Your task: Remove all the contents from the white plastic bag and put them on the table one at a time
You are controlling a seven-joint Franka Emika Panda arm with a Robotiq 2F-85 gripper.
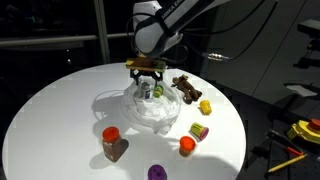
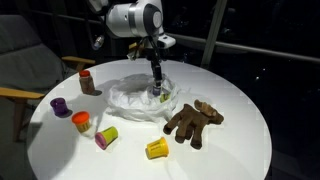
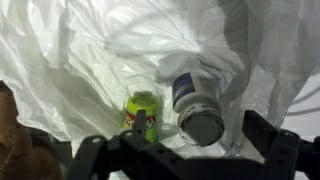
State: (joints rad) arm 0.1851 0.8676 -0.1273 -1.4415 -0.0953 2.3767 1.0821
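The white jar is ready for my gripper to close on: both fingers reach down to its dark round end [image 3: 201, 127], one on each side, beside the green can [image 3: 142, 108].
The white plastic bag [image 1: 150, 110] [image 2: 135, 97] lies crumpled open in the middle of the table [image 1: 60, 110] [image 2: 240, 150]. My gripper [image 3: 198, 120] [image 1: 147, 88] [image 2: 158, 92] reaches down into it, open. In the wrist view its fingers stand on either side of a blue-labelled white jar [image 3: 197, 105] standing upright, not clamped. A small green can [image 3: 142, 108] sits just left of it inside the bag. Out on the table are a red-lidded spice jar [image 1: 113, 143] [image 2: 88, 81], a brown toy figure [image 1: 186, 91] [image 2: 193, 121] and several small modelling-clay tubs.
Around the bag lie a purple tub [image 1: 157, 173] [image 2: 61, 105], an orange one [image 1: 187, 145] [image 2: 81, 121], a yellow-green one [image 1: 199, 130] [image 2: 106, 136] and a yellow one [image 1: 205, 106] [image 2: 157, 149]. A chair [image 2: 20, 60] stands beside the table.
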